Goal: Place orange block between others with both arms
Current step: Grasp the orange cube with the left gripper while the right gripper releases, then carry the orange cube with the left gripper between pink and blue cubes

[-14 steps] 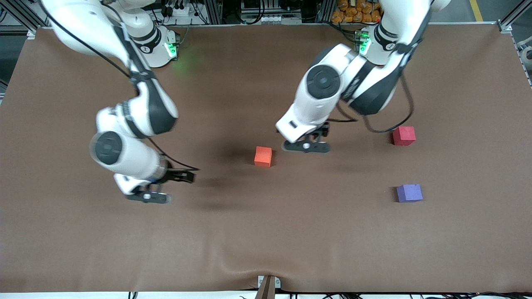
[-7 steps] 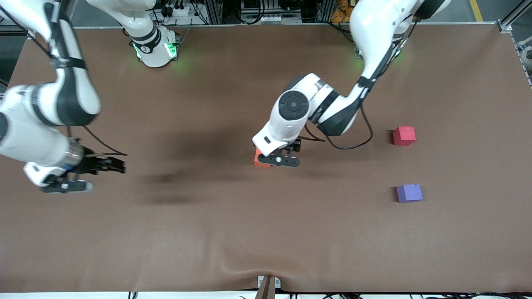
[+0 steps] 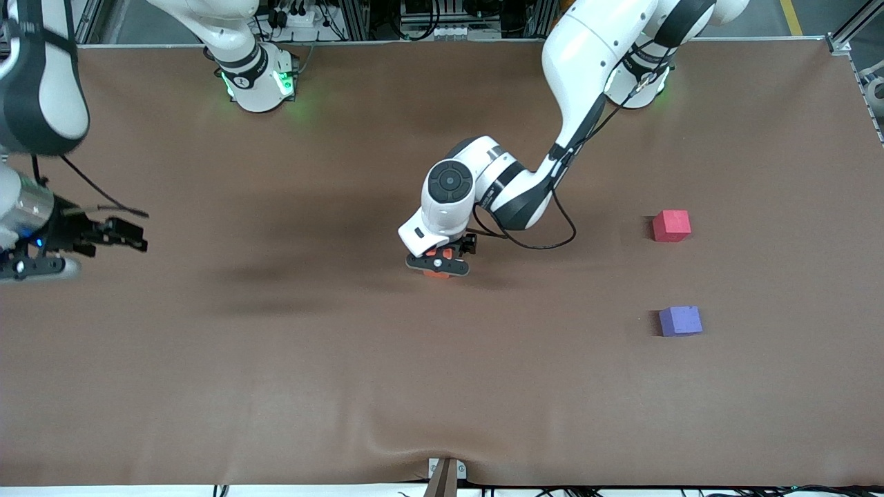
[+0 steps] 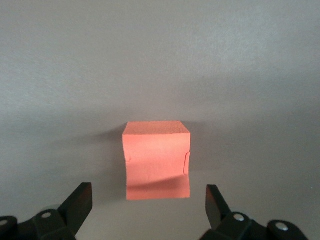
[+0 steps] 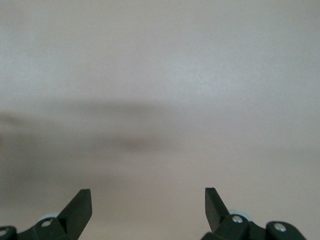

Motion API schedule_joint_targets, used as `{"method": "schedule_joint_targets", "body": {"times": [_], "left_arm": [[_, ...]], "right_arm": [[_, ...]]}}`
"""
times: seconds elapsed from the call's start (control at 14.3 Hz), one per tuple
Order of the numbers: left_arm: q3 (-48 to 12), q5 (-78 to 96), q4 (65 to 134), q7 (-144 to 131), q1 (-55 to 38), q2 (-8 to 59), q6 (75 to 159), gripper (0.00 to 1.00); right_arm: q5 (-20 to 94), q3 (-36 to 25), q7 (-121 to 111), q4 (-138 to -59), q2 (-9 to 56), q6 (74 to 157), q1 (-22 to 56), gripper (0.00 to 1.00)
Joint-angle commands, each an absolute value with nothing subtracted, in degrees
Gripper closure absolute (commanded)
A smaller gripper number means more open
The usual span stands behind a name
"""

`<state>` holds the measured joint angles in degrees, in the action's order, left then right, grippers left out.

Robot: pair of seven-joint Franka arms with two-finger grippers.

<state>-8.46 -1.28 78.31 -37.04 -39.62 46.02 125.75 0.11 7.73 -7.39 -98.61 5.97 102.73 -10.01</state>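
Observation:
Next, my left gripper grabs the opposite sides of the orange block (image 3: 434,274) to set it between the pinkish-red cube (image 3: 671,226) and purple-blue cube.
The orange block (image 3: 434,274) lies mid-table, mostly covered by my left gripper (image 3: 437,264), which hangs open right over it. In the left wrist view the orange block (image 4: 156,160) sits just ahead of the open left gripper (image 4: 148,192), one black fingertip (image 4: 82,192) off to each side, neither touching it. Toward the left arm's end of the table lie the others: a pinkish-red cube (image 3: 671,226) and, nearer the front camera, a purple-blue cube (image 3: 680,321). My right gripper (image 3: 38,268) hovers open and empty at the right arm's end; the right wrist view shows that gripper (image 5: 147,192) over bare cloth.
A brown cloth (image 3: 345,386) covers the table, with a slight wrinkle near the front edge by a small metal bracket (image 3: 445,475). The left arm's black cable (image 3: 545,243) loops low beside its wrist. Both green-lit bases stand along the table's back edge.
The left gripper has come down over the orange block from beside it. The right arm has swung off toward its own end of the table.

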Motion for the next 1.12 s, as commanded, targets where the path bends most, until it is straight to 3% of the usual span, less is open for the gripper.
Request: {"method": "schedule_joint_targets", "body": {"times": [0.0, 0.14, 0.21, 0.56, 0.63, 0.7, 0.84, 0.91, 1.05], "left_arm": [[-7.7, -2.3, 76.5, -38.8, -40.3, 48.1, 127.3, 0.00], [-7.7, -2.3, 76.5, -40.5, -40.4, 49.3, 129.5, 0.00], [-7.0, -2.3, 76.6, -49.5, -42.1, 52.6, 131.7, 0.17], [-7.0, -2.3, 76.6, -49.6, -42.1, 52.6, 131.7, 0.25], [-7.0, -2.3, 76.6, -49.6, -42.0, 52.6, 131.7, 0.33], [-7.0, -2.3, 76.6, -49.6, -42.0, 52.6, 131.7, 0.47], [-6.9, -2.5, 76.6, -49.4, -41.8, 52.3, 131.7, 0.91], [-6.4, -2.5, 76.6, -49.3, -41.8, 51.9, 131.7, 1.00], [-5.7, -2.5, 76.6, -49.1, -41.7, 50.7, 131.7, 1.00]], "right_arm": [[-1.5, 8.3, -0.4, -100.4, 3.1, 101.0, -4.6, 0.00], [-1.5, 8.4, 4.5, -100.1, 2.5, 99.7, -0.2, 0.00], [-0.6, 1.6, -4.9, -96.1, 1.0, 95.1, -4.7, 0.00], [-0.5, 1.1, -5.2, -96.1, -0.4, 94.3, -4.8, 0.00], [-0.6, 1.1, -5.2, -96.1, -0.4, 94.3, -4.8, 0.00], [-0.5, 1.1, -5.1, -96.1, -0.4, 94.1, -4.8, 0.00], [0.3, 1.1, -4.2, -96.0, -0.7, 92.9, -4.7, 0.00], [2.5, 0.8, -3.0, -96.0, -1.4, 92.4, -4.7, 0.00], [4.7, 0.2, -0.5, -96.0, -1.8, 91.1, -4.7, 0.00]]}}
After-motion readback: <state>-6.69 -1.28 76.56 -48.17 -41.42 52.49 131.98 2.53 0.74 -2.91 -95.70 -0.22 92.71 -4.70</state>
